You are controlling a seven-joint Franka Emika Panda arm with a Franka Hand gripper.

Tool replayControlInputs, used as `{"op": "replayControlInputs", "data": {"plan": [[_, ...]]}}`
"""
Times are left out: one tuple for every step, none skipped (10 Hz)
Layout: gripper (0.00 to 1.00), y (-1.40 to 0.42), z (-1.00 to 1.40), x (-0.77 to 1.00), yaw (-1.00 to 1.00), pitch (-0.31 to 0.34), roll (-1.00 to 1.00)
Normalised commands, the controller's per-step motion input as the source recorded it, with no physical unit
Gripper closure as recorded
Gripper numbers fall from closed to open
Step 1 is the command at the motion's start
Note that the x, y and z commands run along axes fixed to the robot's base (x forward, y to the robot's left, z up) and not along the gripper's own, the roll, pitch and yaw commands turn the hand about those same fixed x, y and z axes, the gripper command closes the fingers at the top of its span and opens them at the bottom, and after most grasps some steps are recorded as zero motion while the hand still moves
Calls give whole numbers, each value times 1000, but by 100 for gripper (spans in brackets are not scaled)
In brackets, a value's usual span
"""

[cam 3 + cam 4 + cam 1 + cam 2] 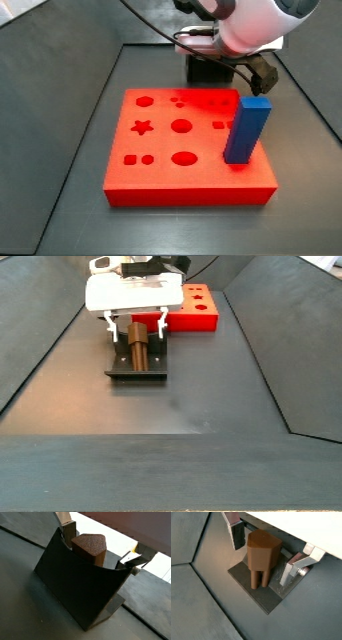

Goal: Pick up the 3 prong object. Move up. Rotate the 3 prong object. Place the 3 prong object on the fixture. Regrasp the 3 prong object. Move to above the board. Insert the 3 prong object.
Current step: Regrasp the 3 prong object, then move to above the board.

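Observation:
The robot's gripper will next take hold of the 3 prong object by its blocky end (pixel 88 548), so the object's prongs stay free to go into the board's holes.
The 3 prong object (pixel 261 554) is a brown wooden peg resting on the dark fixture (pixel 254 594), with its prongs toward the base plate. In both wrist views my gripper (pixel 264 552) is open and straddles the peg, a gap showing on each side between the fingers (pixel 238 534) and the wood. The peg's flat end (pixel 90 543) shows above the fixture's dark wall (pixel 77 582), between the tips of my gripper (pixel 99 546). In a side view the peg (pixel 136 348) stands upright on the fixture (pixel 138 368) under the gripper (pixel 134 324). The red board (pixel 160 160) lies nearby.
A tall blue block (pixel 247 130) stands upright on the board's right side. The board (pixel 198 308) sits just beyond the fixture at the far end of the dark trough-shaped floor, whose walls slope up on both sides. A cable runs from the arm.

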Motion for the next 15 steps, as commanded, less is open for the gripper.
{"op": "replayControlInputs", "data": {"plan": [[0, -10, -169, 13, -10, -4, 56], [0, -10, -169, 13, -10, -4, 56], [0, -10, -169, 13, -10, -4, 56], [0, -10, -169, 13, -10, -4, 56], [100, 0, 0, 0, 0, 0, 0], [100, 1, 1000, 1, -23, 205, -48], [100, 0, 1000, 0, -21, 205, -53], [100, 0, 1000, -4, 17, 202, -69], [100, 0, 1000, -7, 75, 179, -75], [100, 0, 1000, -8, 111, 156, -73], [100, -1, 1000, -8, 129, 127, -65], [100, -1, 1000, -8, 140, 100, -55], [100, -2, 1000, -6, 141, 62, -45], [100, -3, 1000, -6, 131, 43, -37], [100, -4, 1000, -5, 111, 23, -33]]}}
